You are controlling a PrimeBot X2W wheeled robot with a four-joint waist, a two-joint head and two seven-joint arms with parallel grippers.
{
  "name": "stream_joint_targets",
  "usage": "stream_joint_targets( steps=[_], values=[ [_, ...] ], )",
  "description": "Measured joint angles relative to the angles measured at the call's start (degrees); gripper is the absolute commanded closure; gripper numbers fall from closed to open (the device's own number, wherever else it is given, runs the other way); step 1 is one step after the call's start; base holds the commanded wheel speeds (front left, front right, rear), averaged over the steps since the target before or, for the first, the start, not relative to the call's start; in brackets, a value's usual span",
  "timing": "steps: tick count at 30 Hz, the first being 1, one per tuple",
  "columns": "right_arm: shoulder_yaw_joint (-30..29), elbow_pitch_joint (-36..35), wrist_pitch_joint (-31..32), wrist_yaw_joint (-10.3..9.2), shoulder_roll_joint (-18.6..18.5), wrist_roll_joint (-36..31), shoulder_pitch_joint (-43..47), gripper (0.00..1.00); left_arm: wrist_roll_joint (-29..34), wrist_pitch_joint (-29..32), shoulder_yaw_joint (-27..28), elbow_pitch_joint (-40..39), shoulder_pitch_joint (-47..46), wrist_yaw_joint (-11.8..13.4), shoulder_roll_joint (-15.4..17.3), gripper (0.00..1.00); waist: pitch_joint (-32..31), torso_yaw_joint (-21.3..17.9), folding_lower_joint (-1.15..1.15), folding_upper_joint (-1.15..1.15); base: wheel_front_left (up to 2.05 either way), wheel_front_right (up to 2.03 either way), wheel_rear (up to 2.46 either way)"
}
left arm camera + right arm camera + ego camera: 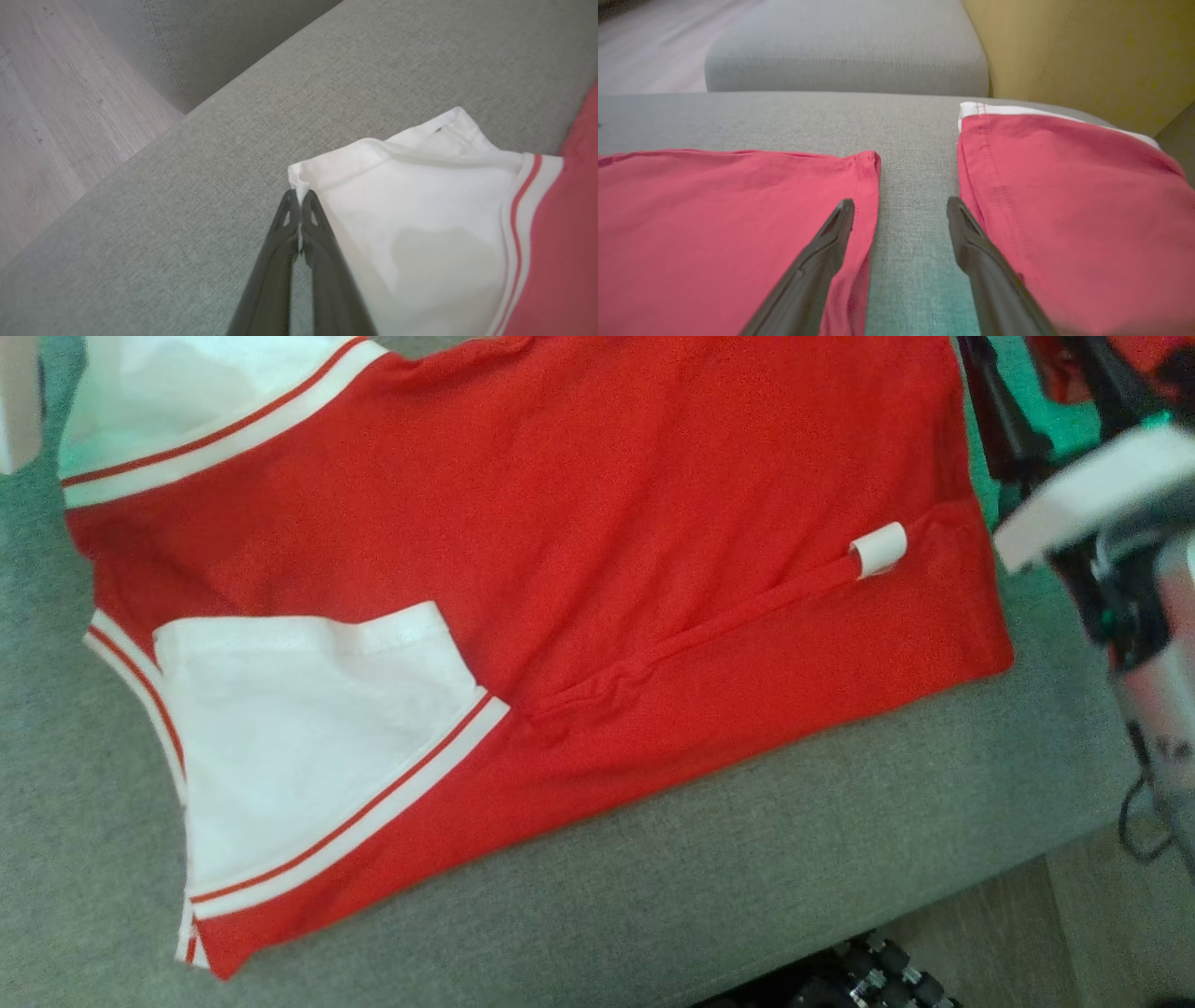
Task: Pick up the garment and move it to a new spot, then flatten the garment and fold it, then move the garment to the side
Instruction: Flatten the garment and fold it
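Next, my right gripper grabs the edge of its hem (972, 526) (866, 246), so that the garment gets folded neatly.
The garment (597, 523) is a red shirt with white, red-striped sleeves, spread flat on the grey sofa seat (747, 859). One white sleeve (308, 737) is folded over its near left part, and a small white tag (879, 549) sits near its right edge. My left gripper (299, 198) is shut on the tip of the other white sleeve (420, 224), with cloth pinched between the fingers. My right gripper (901, 205) is open, low over a bare grey strip beside the garment's red hem corner (738, 224). Its left finger lies over that hem.
A second red cloth with a white edge (1064, 210) lies right of the right gripper. A yellow cushion (1087, 56) and a grey cushion (845, 46) stand beyond. Wood floor (56, 116) runs past the seat edge. The robot's dark wheels (868, 980) show below the seat front.
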Motion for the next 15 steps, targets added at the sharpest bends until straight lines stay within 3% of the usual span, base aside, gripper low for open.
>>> stream_joint_targets(
  steps=[7, 12, 15],
  values=[
    [5.90, 8.99, 13.05, 0.00, -0.03, 0.54, -12.06, 0.00, 0.23, -0.33, -2.37, 0.04, -1.93, -0.40, -0.85, 1.00, -0.29, 1.78, 0.00, 0.00, 0.00, 0.00, 0.00],
    [8.25, 13.34, 14.78, 0.00, 0.69, 1.56, -15.91, 0.00, -0.18, -0.18, -3.86, 0.03, -2.13, -0.41, -0.89, 1.00, -0.24, 2.66, 0.00, 0.00, 0.00, 0.00, 0.00],
    [9.94, 15.16, 14.77, 0.00, 1.29, 1.89, -17.52, 0.12, -0.20, 0.20, -4.43, 0.03, -2.48, -0.81, -0.90, 1.00, -0.15, 2.91, 0.00, 0.00, 0.00, 0.00, 0.00]
  ],
)
